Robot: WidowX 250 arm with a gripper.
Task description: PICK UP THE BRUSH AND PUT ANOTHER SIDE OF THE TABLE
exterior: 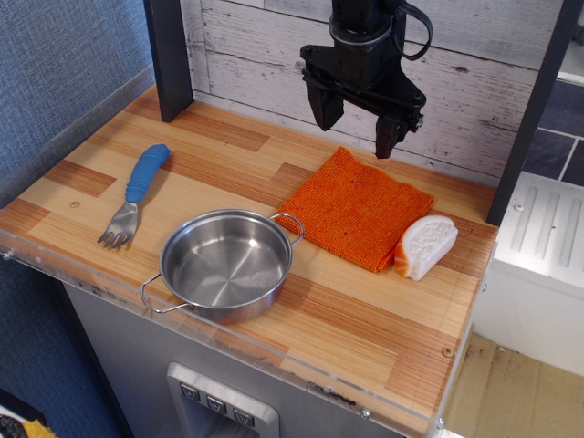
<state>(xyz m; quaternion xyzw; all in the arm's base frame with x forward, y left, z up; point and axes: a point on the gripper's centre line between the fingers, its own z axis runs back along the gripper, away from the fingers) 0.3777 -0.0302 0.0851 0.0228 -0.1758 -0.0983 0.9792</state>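
Note:
The toy sushi needs to go to another side of the table, so my gripper will next grab it by its white body [430, 243].
The toy sushi is a small rounded block, white face up with an orange edge. It lies on the wooden table [365, 319] at the right side, touching the right corner of the orange cloth. My black gripper [358, 124] hangs open and empty above the back of the table, over the far edge of the cloth. It is well above and to the back left of the toy sushi.
An orange woven cloth [356, 208] lies flat at the middle right. A steel pan [225, 265] with two wire handles stands near the front. A blue-handled fork [135, 195] lies at the left. A dark post [169, 57] stands at the back left.

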